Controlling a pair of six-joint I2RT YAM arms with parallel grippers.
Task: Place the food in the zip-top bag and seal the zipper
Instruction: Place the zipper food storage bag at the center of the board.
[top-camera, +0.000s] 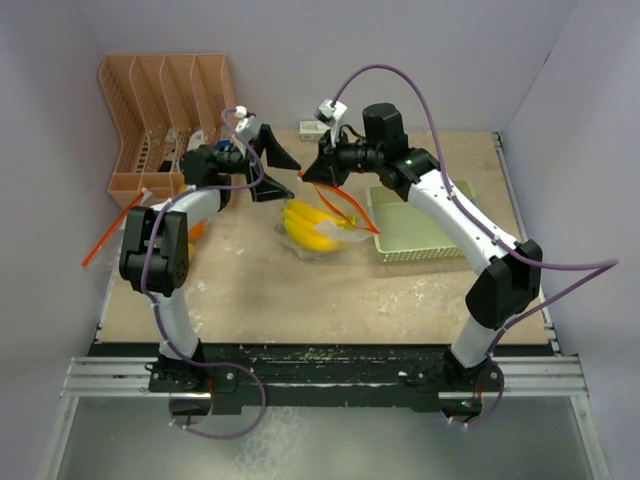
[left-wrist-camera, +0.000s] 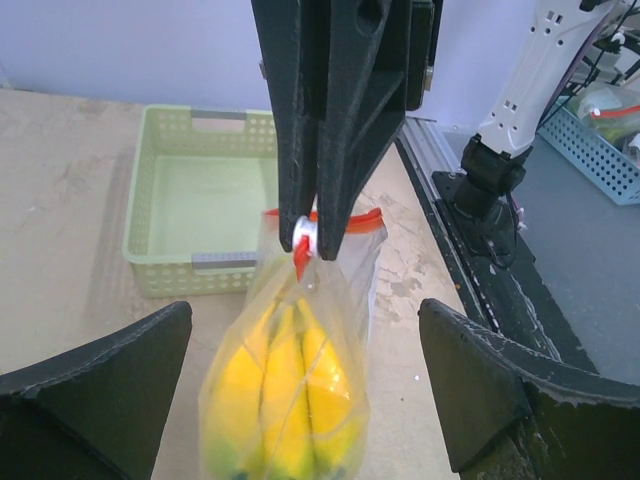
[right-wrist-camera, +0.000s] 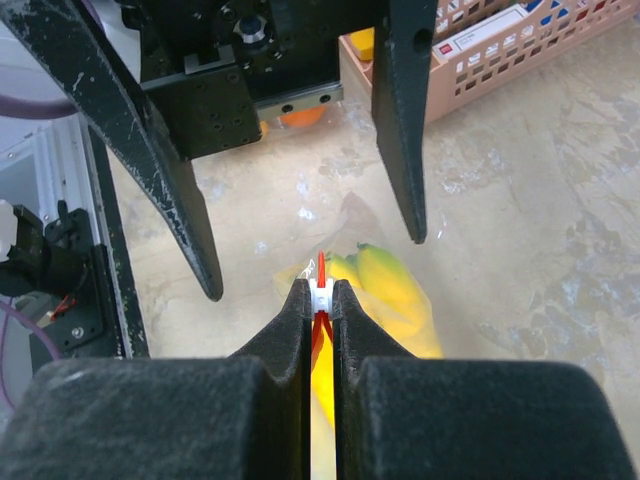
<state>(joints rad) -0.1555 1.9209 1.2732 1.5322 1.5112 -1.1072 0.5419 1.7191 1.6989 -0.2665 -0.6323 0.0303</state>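
Note:
The robot's left gripper will next take hold of the red zipper's end beside the white slider, so the right gripper can then seal by pulling the slider.
A bunch of yellow bananas sits inside the clear zip-top bag at the table's middle. My right gripper is shut on the bag's white zipper slider on the red zipper and holds that end up. In the left wrist view the bananas hang in the bag below the slider. My left gripper is wide open and empty, facing the right gripper, its fingers on either side of the bag without touching it. An orange lies behind the left gripper.
A pale green tray stands right of the bag; in the left wrist view it stands behind the bag, to its left. An orange slotted rack with items stands at the back left. A thin orange strip lies at the left edge.

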